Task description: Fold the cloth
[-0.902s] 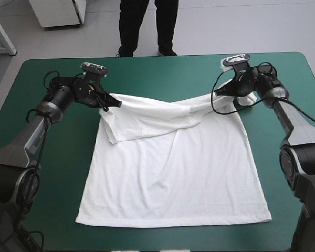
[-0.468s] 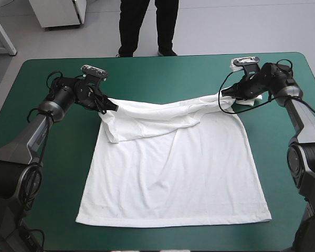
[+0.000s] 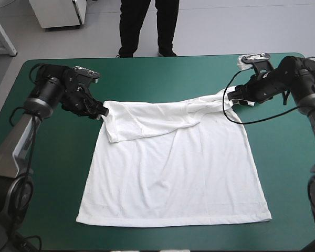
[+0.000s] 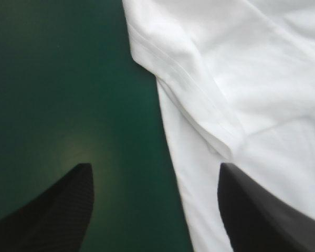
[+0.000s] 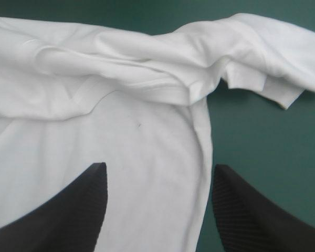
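Observation:
The T-shirt's lower part [image 3: 168, 178] lies flat while its rumpled upper part [image 3: 110, 111] lies folded over. Next, my left gripper will pinch the lower part near its left corner, on the side closest to me.
The white T-shirt [image 3: 173, 173] lies on the table, its lower part spread flat and its hem toward the near edge. Its upper part is a rumpled band folded over itself, with a sleeve bunched at the far right corner [image 5: 262, 79]. My left gripper [image 3: 101, 110] hovers at the shirt's far left corner, open, with the shirt's edge [image 4: 241, 79] lying between and ahead of its fingers, not held. My right gripper [image 3: 232, 95] is open at the far right corner. In its own view that gripper [image 5: 158, 168] hovers over the cloth beside the bunched sleeve.
The teal-green cover [image 3: 47, 157] shows in wide strips on both sides of the T-shirt and in a band behind it up to the table's far edge. Both arms reach in from the table's near corners.
Both grippers were shut on the shirt's upper corners and have opened and let go. Each arm has drawn back outward, and the stretched upper band has settled onto the table.

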Tool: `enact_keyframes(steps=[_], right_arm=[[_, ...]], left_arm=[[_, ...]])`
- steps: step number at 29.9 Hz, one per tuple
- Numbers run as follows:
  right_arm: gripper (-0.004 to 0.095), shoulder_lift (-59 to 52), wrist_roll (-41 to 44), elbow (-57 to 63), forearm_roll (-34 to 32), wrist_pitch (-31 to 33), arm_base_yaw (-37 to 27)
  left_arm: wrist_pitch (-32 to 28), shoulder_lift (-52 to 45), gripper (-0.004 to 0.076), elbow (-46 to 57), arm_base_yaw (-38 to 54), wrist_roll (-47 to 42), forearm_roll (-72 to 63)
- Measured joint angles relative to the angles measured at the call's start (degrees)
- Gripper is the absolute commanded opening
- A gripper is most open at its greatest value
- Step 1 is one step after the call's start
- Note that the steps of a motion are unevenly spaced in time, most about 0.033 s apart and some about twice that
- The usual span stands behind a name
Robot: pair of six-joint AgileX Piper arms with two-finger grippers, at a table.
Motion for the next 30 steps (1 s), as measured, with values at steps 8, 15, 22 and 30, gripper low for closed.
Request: enact_keyframes(steps=[8, 15, 22, 30], right_arm=[[0.0566, -20.2, 2.44, 17.09, -0.53, 1.09, 3.96], [0.0565, -33.31, 5.73, 32.22, -1.11, 2.06, 6.26], [0.0565, -38.53, 7.21, 39.0, -1.71, 3.12, 6.32], [0.0538, -38.54, 7.47, 39.31, -1.71, 3.18, 6.32]], left_arm=[[0.97, -19.4, 0.0493, 16.16, 0.0, -1.36, -7.55], [1.59, -36.27, 0.0493, 35.77, 0.0, -2.78, -8.48], [1.33, -40.68, 0.0493, 50.84, 0.0, -2.73, -9.35], [0.34, -40.86, 0.0472, 58.36, 0.0, -2.73, -9.16]])
